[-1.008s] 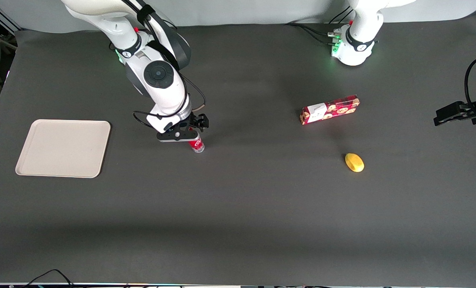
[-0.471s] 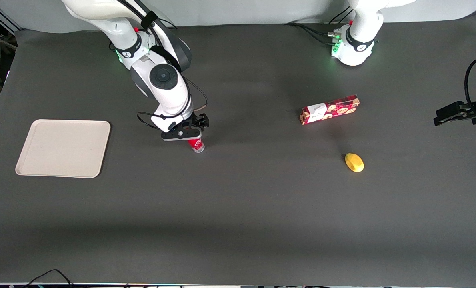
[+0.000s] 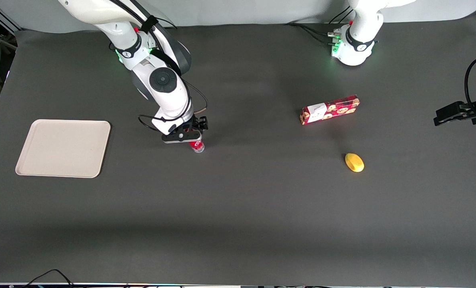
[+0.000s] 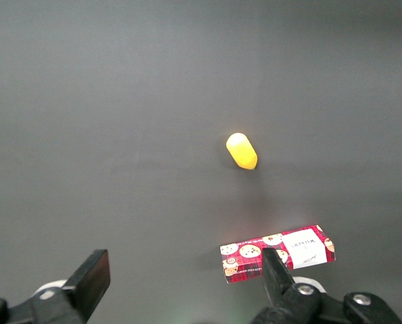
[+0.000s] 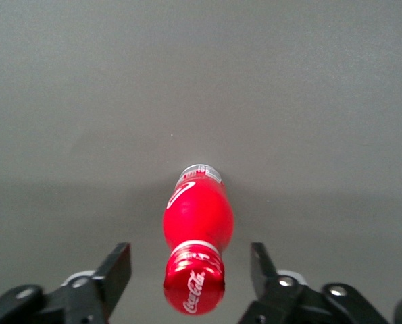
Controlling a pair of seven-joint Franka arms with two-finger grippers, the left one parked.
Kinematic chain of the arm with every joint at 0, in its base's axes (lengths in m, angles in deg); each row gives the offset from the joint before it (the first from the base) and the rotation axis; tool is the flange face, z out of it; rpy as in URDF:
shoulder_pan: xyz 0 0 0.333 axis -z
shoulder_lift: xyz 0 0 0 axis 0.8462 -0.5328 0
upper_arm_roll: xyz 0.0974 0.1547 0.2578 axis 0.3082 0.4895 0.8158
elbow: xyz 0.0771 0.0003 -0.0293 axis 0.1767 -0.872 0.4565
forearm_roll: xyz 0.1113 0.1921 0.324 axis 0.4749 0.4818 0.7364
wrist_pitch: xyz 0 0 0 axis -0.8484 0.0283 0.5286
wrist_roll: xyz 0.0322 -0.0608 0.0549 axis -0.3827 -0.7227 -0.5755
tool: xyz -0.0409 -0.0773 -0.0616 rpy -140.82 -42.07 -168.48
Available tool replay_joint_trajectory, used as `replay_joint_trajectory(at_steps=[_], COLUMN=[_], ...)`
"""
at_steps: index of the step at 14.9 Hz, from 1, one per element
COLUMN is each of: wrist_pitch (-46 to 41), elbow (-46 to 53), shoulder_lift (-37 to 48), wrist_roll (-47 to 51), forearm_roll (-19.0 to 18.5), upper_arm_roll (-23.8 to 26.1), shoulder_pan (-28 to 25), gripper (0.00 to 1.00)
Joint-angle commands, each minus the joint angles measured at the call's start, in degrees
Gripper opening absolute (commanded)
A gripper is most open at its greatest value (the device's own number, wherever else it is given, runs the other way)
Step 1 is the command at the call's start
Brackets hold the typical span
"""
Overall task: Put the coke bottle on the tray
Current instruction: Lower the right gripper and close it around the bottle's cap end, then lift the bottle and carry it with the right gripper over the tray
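My right gripper grabs the coke bottle's red cap end (image 5: 194,282) next, to place the bottle on the tray.
The coke bottle (image 3: 197,146) stands upright on the dark table, its red cap and label showing in the right wrist view (image 5: 195,250). My right gripper (image 3: 187,138) hangs just above it, open, with one finger (image 5: 117,266) on each side of the cap and a gap to both. In the front view only the bottle's lower part shows under the gripper. The beige tray (image 3: 64,148) lies flat toward the working arm's end of the table, well apart from the bottle.
A long red biscuit box (image 3: 330,109) and a yellow lemon-like object (image 3: 354,162) lie toward the parked arm's end, also seen in the left wrist view as box (image 4: 276,254) and yellow object (image 4: 242,150).
The right arm has sunk lower over the bottle and shifted slightly; the bottle has stayed in place.
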Motion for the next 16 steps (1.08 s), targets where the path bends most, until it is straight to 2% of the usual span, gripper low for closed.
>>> replay_joint_trajectory(at_steps=[1, 3, 8, 13, 16], wrist_pitch=[1.1, 1.0, -1.4, -23.9, -32.6], elbow=[0.2, 0.6, 3.4, 19.6, 24.3], shoulder_lift=[-0.7, -0.7, 1.0, 4.9, 9.5], wrist_roll=[1.7, 1.7, 3.1, 1.1, -8.7], forearm_roll=[-1.7, -1.6, -0.7, 2.4, 6.4], upper_arm_roll=[0.0, -0.4, -0.7, -4.1, -10.9], shoulder_pan=[0.4, 0.4, 0.6, 0.6, 0.6], gripper=[0.32, 0.00, 0.00, 0.00, 0.00])
